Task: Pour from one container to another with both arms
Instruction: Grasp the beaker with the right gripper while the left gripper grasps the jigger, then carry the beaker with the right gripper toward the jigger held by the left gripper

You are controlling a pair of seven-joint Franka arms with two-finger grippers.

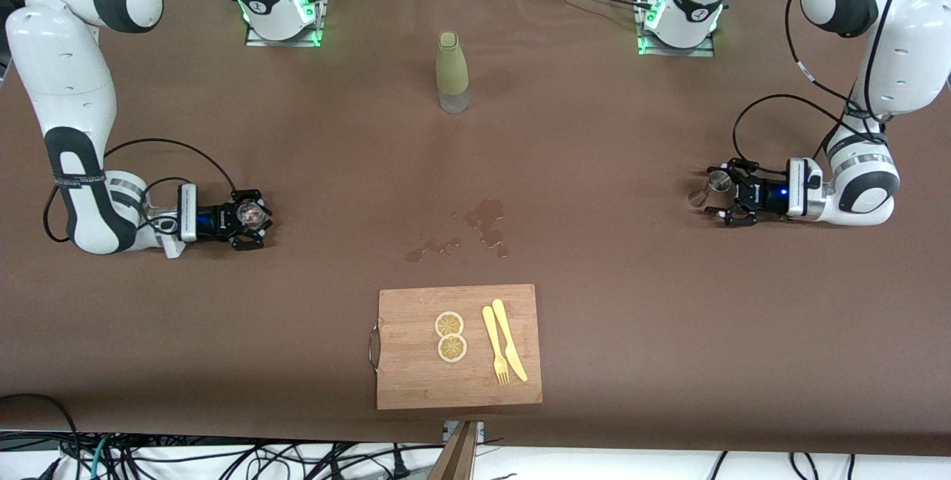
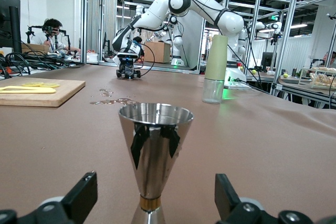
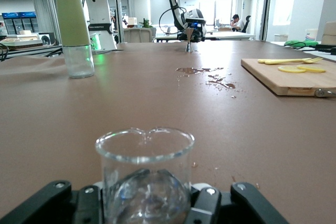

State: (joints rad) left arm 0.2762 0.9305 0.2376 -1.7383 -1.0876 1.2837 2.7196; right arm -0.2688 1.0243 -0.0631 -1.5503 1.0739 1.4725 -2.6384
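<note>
The left gripper should close on the jigger now, since its fingers are on either side of the steel jigger's narrow gold middle [image 2: 150, 203]. Closing now would hold the jigger.
My left gripper [image 1: 719, 194] rests low at the left arm's end of the table, open, its black fingers [image 2: 80, 199] standing wide on either side of a steel jigger [image 2: 155, 145] without touching it. The jigger [image 1: 715, 183] stands upright on the brown table. At the right arm's end, my right gripper [image 1: 251, 221] is shut on a clear glass beaker [image 3: 144, 174], also low at the table. The beaker [image 1: 252, 216] is upright and I cannot tell whether it holds liquid.
A green-sleeved bottle [image 1: 452, 71] stands mid-table near the bases. A wet spill [image 1: 484, 221] marks the table's middle. Nearer the front camera lies a wooden cutting board [image 1: 416, 383] with two lemon slices [image 1: 450, 336], a yellow fork and a knife [image 1: 505, 350].
</note>
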